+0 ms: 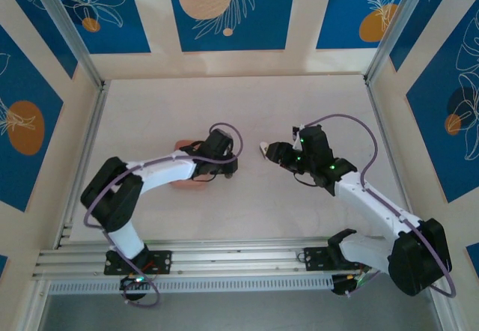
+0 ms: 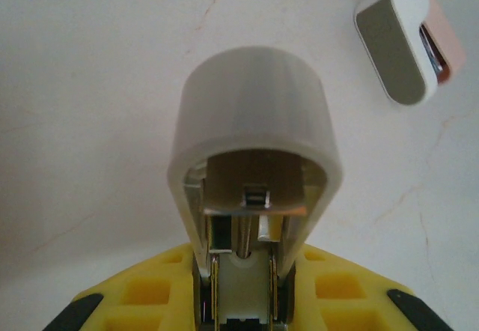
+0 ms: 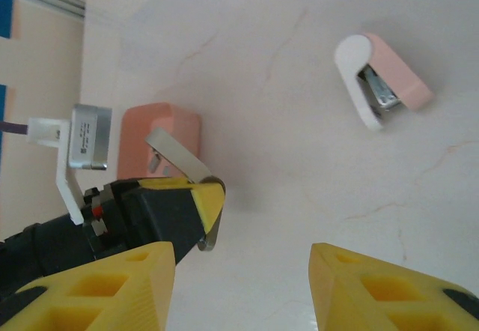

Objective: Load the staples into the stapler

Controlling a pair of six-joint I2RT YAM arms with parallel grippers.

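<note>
My left gripper keeps holding the stapler for now and should move about 6 cm outward and about 3 cm down before it lets go. The stapler hangs above the table, close beside the pink tray, and would drop short if I opened now.
My left gripper is shut on the stapler, a small grey hinged piece. It is held up off the table with its rounded cover swung open and the metal channel showing. From the right wrist view the stapler juts out of the left gripper's fingertips, in front of the salmon-pink tray. My right gripper is open with nothing between its fingers. A small pink-and-white piece with metal inside lies on the table beyond it. The staples are in the pink tray.
From above, the left gripper reaches across the pink tray, its fingertips just past the tray's right edge. The right gripper is just right of the pink-and-white piece. An aluminium rail runs along the near edge, and panel walls enclose the table.
</note>
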